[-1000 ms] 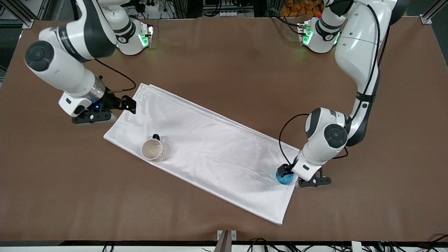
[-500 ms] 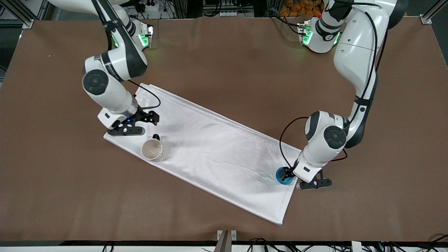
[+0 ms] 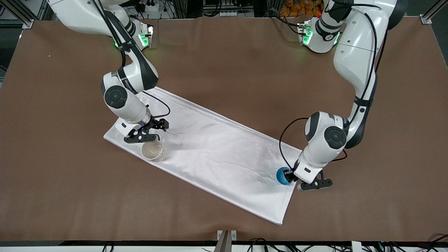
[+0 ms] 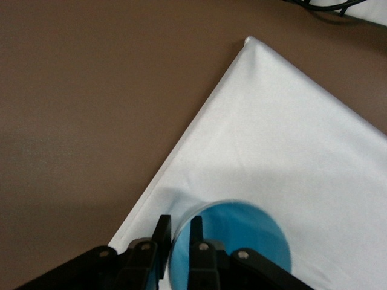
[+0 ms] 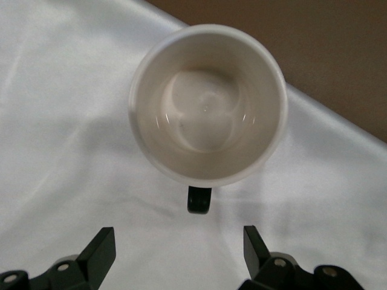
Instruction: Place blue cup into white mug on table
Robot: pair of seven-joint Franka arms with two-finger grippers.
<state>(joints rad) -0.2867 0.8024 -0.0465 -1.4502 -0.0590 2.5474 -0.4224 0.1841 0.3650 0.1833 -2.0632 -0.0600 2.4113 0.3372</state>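
The white mug's opening (image 5: pixel 207 104) needs to stay free to take in the blue cup. My right gripper needs to grab the mug by its dark handle (image 5: pixel 199 199) next.
The blue cup (image 3: pixel 282 176) stands on the white cloth near the left arm's end of the table (image 3: pixel 224 59). My left gripper (image 3: pixel 290 175) is shut on its rim; in the left wrist view (image 4: pixel 178 238) one finger is inside the cup (image 4: pixel 242 238) and one outside. The white mug (image 3: pixel 153 150) stands upright and empty on the cloth toward the right arm's end. My right gripper (image 3: pixel 141 139) is well above the cloth beside the mug, open. In the right wrist view (image 5: pixel 178 251) the mug (image 5: pixel 208 103) shows its dark handle (image 5: pixel 199 199) pointing toward the gripper.
A long white folded cloth (image 3: pixel 217 154) lies diagonally across the brown table, under both the cup and the mug. The blue cup sits close to the cloth's edge (image 4: pixel 181 151).
My right arm has swung in from the table's end over the cloth and come down toward the mug. My left gripper has stayed at the blue cup, shifting only slightly.
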